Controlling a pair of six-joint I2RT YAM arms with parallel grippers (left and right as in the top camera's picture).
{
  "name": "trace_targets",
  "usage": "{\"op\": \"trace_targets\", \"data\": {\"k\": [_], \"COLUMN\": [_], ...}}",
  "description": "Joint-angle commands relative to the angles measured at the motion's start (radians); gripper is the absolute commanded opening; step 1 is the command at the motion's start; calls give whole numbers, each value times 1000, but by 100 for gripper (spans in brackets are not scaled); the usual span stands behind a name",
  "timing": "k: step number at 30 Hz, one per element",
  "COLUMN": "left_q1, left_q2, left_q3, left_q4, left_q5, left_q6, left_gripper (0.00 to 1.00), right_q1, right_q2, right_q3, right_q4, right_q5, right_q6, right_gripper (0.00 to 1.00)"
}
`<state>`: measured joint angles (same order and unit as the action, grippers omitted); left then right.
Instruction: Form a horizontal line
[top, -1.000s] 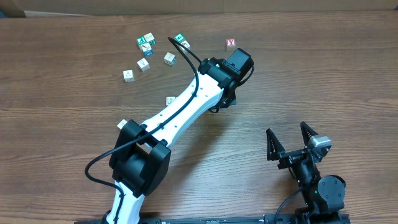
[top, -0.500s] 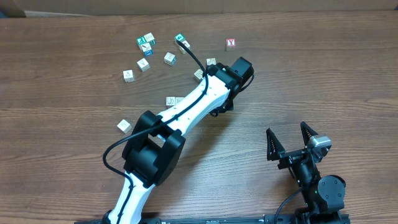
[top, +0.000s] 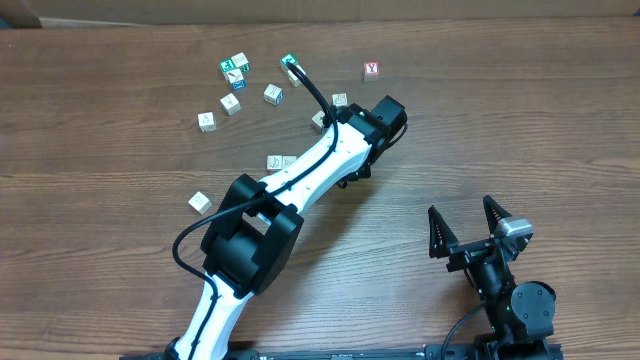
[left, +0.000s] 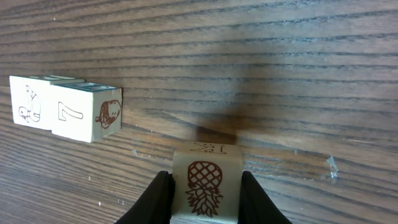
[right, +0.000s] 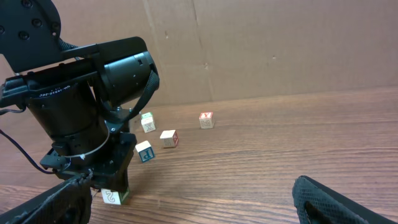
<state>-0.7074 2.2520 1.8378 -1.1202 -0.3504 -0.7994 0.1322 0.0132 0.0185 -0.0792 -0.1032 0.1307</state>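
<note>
The pineapple cube is low beside the row of two cubes, so it would end on flat, empty table. My left gripper should open now.
My left gripper (left: 206, 179) is shut on a pale wooden cube (left: 205, 186) with a brown pineapple face, held low at the table surface. In the right wrist view this cube (right: 112, 196) shows a "2". Up and to the left of it, two pale cubes (left: 28, 102) (left: 84, 113) touch side to side in a short row; from overhead the row (top: 281, 161) lies left of the left gripper (top: 355, 168), whose arm hides the held cube. My right gripper (top: 465, 235) stands open near the front edge, nothing between its fingers.
Loose cubes lie scattered at the back left (top: 231, 104), some with teal faces (top: 229, 68). Two pale cubes (top: 320, 120) (top: 340, 100) sit beside the left wrist, a red "Y" cube (top: 371, 69) lies farther back, and one pale cube (top: 199, 201) lies near the left arm's elbow.
The left arm's elbow has swung to the right and its wrist has come slightly nearer, uncovering the second cube of the row. Its grip on the cube is unchanged. The right arm has not moved.
</note>
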Motion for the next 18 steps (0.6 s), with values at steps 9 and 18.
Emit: {"op": "trace_targets", "data": {"k": [9,18], "left_q1": [1,1], "left_q2": [17,17], "left_q3": [-18,-18], "left_q4": [19,18], "left_q5": [-30,-26], "left_q6": [18,18], "left_gripper": [8,15], "right_q1": [-3,-3], "right_q2": [-5,-5], "right_q3": [-10,-10], "right_q4": [3,3], "right_q5": [8,8], "right_q6": [2,2], "right_gripper": [100,100]}}
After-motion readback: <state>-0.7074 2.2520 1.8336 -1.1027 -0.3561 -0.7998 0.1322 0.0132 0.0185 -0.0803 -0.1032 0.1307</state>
